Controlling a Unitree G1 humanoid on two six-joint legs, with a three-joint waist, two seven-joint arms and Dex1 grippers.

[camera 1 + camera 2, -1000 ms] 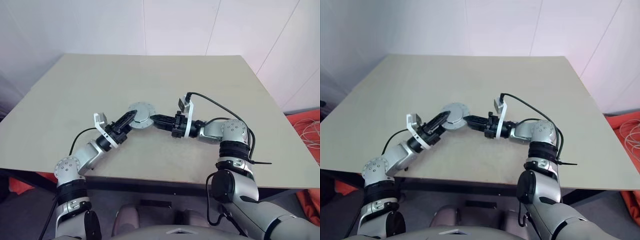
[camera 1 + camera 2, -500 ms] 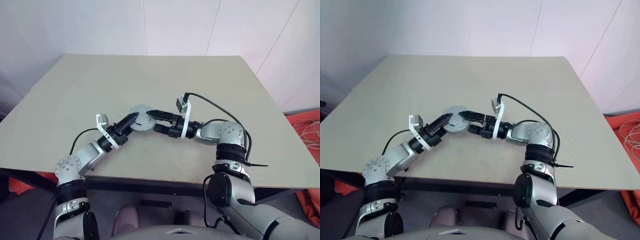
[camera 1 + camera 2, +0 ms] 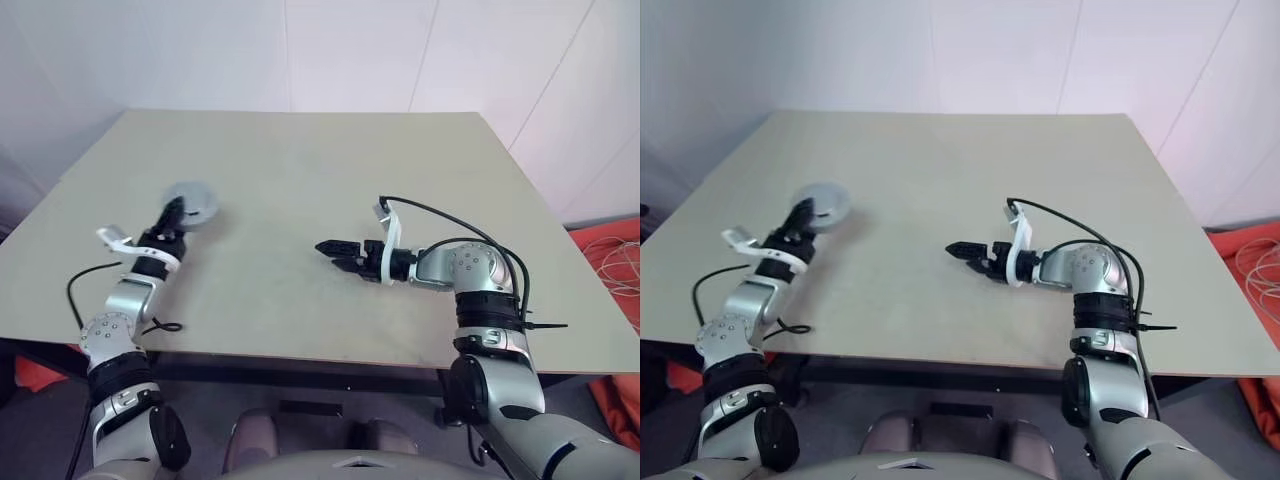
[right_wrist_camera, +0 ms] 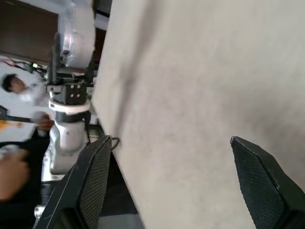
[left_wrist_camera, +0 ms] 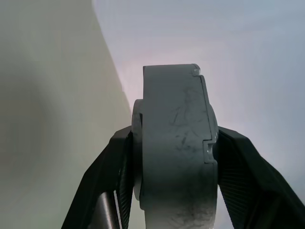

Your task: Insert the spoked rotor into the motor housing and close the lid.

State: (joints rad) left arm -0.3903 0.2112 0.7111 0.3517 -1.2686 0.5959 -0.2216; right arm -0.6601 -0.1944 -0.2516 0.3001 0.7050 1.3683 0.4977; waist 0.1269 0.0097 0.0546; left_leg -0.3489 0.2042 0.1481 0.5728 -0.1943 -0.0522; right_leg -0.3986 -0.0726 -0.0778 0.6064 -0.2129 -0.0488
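Observation:
The grey housing hangs flat above its shadow on the tabletop, so the motor housing (image 5: pixel 174 95) would fall if my left gripper opened now. I should lower my left gripper about 4 cm first, then let go of the housing.
The motor housing (image 3: pixel 192 203), a thick round grey part, is held above the table's left side. My left gripper (image 3: pixel 176 212) is shut on it. The left wrist view has the housing (image 5: pixel 174 95) edge-on, clamped between the two black fingers (image 5: pixel 119 162), with the wall behind it. I cannot tell the lid apart from the housing's grey face. The spoked rotor is out of view. My right gripper (image 3: pixel 328 252) hovers low over the table's middle, open and holding nothing, pointing left. Its wrist view has the wide-apart fingers (image 4: pixel 95 167) over bare tabletop and the housing (image 4: pixel 76 38) far off.
The beige table (image 3: pixel 330 170) reaches to a white wall behind. A black cable loop (image 3: pixel 163 326) lies at the front left edge. Orange cloth and pale cables (image 3: pixel 615 262) lie on the floor to the right. A blurred person (image 4: pixel 14 88) is beyond the table's left side.
My left gripper has carried the housing from the table's middle far to the left. My right gripper has opened off the housing's edge and drawn back to the right.

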